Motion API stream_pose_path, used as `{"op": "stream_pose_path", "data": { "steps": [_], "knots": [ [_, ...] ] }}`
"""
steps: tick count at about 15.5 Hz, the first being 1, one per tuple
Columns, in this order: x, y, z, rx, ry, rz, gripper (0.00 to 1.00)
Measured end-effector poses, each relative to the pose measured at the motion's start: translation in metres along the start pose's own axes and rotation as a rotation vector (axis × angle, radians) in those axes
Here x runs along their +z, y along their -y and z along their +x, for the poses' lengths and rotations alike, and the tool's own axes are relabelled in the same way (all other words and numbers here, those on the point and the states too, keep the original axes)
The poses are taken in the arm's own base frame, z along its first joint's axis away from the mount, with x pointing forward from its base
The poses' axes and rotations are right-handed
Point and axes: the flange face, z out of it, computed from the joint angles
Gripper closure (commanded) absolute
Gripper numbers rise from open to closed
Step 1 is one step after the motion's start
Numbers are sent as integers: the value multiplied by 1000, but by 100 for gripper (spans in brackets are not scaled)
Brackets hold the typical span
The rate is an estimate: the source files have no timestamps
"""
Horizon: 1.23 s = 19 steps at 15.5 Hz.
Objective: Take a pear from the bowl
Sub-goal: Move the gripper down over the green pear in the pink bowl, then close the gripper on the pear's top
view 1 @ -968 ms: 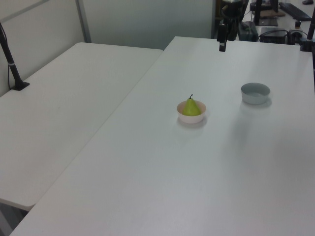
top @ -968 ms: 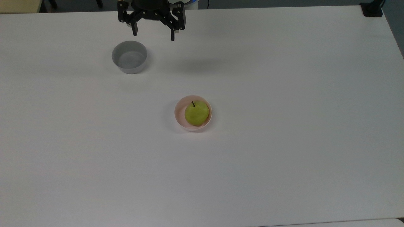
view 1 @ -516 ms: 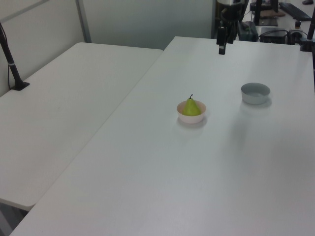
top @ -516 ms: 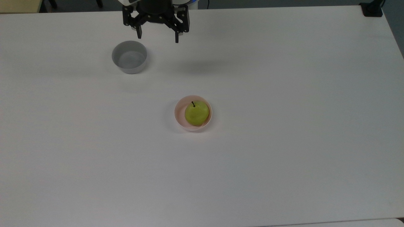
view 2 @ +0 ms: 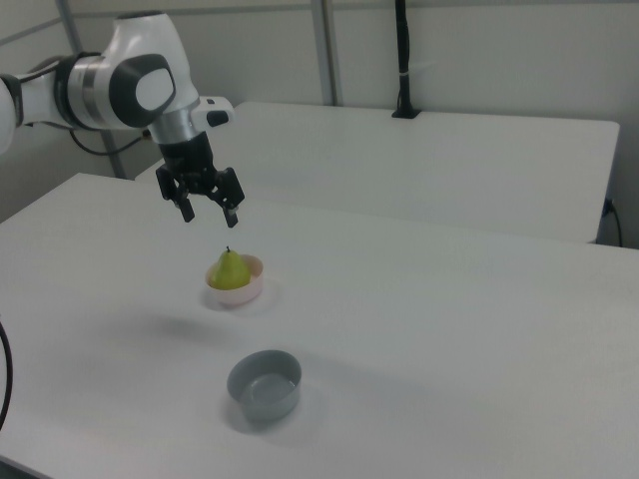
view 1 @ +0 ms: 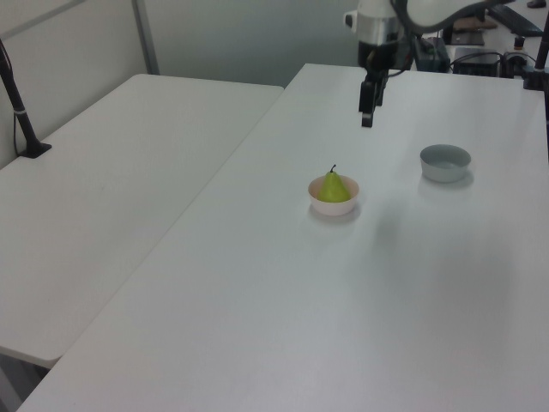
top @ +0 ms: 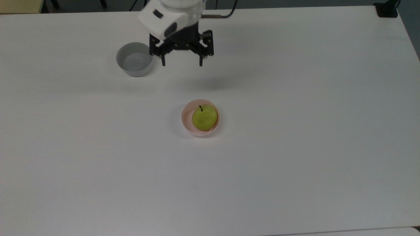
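Note:
My gripper should next grab the pear by its narrow stem end (view 1: 333, 178) to lift the yellow-green pear out of the pink bowl (view 1: 333, 207).
A yellow-green pear (top: 204, 118) (view 1: 334, 188) (view 2: 231, 269) with a short dark stem stands upright in the small pale pink bowl (top: 187, 122) (view 1: 333, 207) (view 2: 247, 291) near the middle of the white table. My gripper (top: 182, 63) (view 1: 367, 120) (view 2: 209, 217) hangs in the air with its black fingers spread open and nothing between them. In the top view it is above the bowl and slightly left, well apart from the pear. In the right view it hovers above the pear's stem, a little to the right view's left.
A grey bowl (top: 134, 59) (view 1: 445, 162) (view 2: 265, 384) of like size sits on the table, just to the top view's left of the gripper. A second white table (view 1: 103, 180) adjoins on the left view's left. A black post (view 2: 402, 60) stands behind.
The arm has come away from the table's far edge toward the pink bowl, bringing its white wrist into the top view. The fingers stay spread. Pear and bowls have not moved.

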Motion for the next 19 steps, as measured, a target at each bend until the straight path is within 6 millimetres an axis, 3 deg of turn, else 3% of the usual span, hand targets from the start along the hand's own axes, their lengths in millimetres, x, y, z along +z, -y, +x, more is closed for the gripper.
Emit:
{"op": "stream_pose_path", "data": {
  "steps": [10, 14, 19],
  "knots": [
    [103, 35, 37, -79, -20, -2, 0],
    [131, 44, 42, -99, -19, -3, 0],
    [149, 46, 44, -104, -8, -4, 0]
  ]
}}
